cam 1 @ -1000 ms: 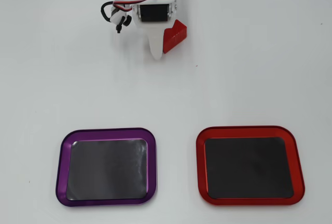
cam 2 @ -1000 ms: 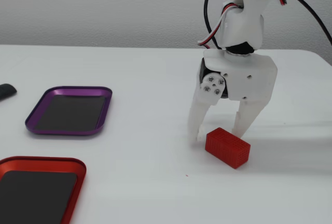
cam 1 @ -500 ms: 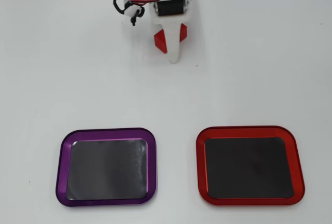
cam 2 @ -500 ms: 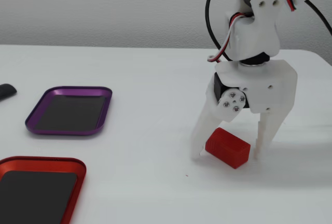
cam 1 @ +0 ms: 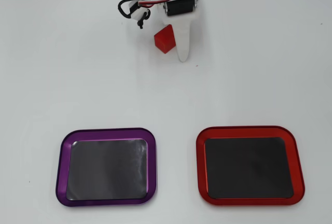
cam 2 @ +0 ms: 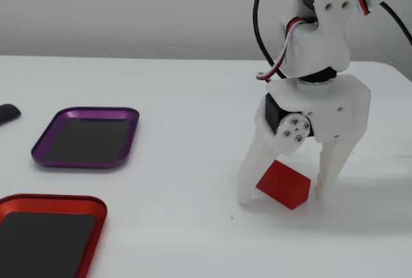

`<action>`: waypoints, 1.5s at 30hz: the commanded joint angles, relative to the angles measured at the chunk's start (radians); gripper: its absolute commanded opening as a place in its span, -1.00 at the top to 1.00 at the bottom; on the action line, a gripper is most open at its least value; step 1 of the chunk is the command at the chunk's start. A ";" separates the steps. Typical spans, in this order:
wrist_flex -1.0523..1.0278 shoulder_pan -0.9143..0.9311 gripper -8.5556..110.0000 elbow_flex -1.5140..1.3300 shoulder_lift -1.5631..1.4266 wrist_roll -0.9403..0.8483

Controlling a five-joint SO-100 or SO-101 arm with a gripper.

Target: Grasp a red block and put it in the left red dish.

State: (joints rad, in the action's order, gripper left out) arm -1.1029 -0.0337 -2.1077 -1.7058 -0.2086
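Observation:
The red block (cam 1: 165, 38) needs to go in the red dish, so my gripper will take hold of it by its opposite sides next.
The red block (cam 1: 165, 38) lies on the white table, right of the middle, between my gripper's two white fingers. In the fixed view the block (cam 2: 284, 184) sits on the table with one finger (cam 2: 248, 181) against its left corner and the other (cam 2: 325, 168) just off its right side. My gripper (cam 2: 283, 194) is open and straddles the block, fingertips down at the table. From overhead the gripper (cam 1: 163, 42) shows one long white finger (cam 1: 184, 45) beside the block. The red dish (cam 1: 248, 130) is empty at the front right in the overhead view, and at the lower left in the fixed view (cam 2: 51, 199).
A purple-rimmed tray (cam 1: 62, 167) of the same shape lies empty beside the red dish; in the fixed view it (cam 2: 84, 112) is behind it. A small black object (cam 2: 6, 112) sits at the left edge of the fixed view. Bare white table lies between block and trays.

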 commanded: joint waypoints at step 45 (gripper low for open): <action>0.992 -0.137 0.87 -0.330 -0.721 0.061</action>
State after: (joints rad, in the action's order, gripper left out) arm -0.2393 -0.1519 -2.4160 -2.3945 -0.1473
